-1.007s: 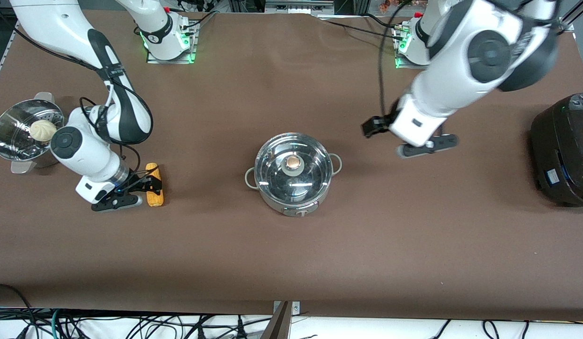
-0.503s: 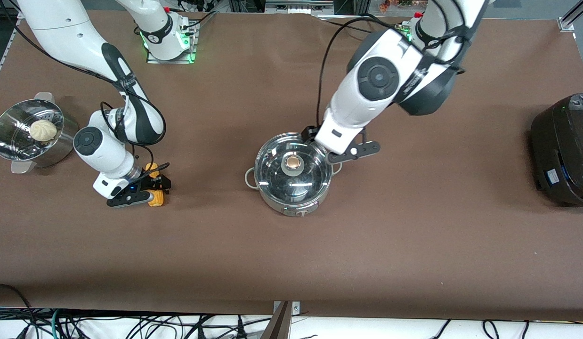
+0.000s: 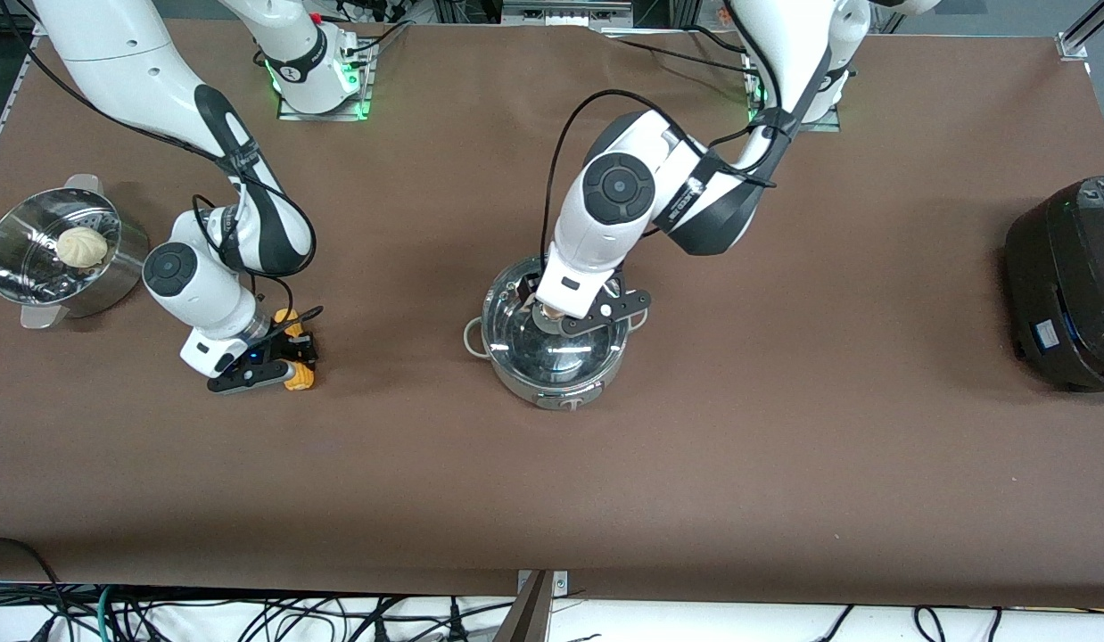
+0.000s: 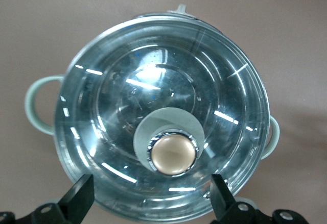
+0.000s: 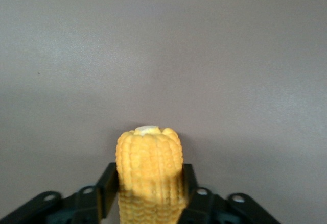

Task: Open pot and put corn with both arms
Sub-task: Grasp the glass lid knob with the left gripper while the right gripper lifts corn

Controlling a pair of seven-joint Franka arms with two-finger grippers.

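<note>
My left gripper should move down about 3 cm before it closes on the glass lid's tan knob, since the fingers on either side stop short of the knob.
The steel pot (image 3: 565,379) stands mid-table with its glass lid (image 4: 153,81) on. My left gripper (image 3: 565,308) hangs open right over the lid; in the left wrist view its fingers (image 4: 76,199) stand wide apart on either side of the tan knob (image 4: 172,154), touching nothing. The corn (image 3: 299,382) lies on the table toward the right arm's end. My right gripper (image 3: 284,355) is shut on it around its middle. In the right wrist view the cob (image 5: 149,168) sits pinched between the two black fingers (image 5: 106,185).
A perforated steel steamer bowl (image 3: 17,267) with a white bun (image 3: 82,247) stands at the right arm's end of the table. A large black cooker (image 3: 1065,285) stands at the left arm's end. Brown tabletop lies between the corn and the pot.
My left arm swung from over bare table to over the pot's lid knob. My right gripper moved from beside the corn onto it and shut on it.
</note>
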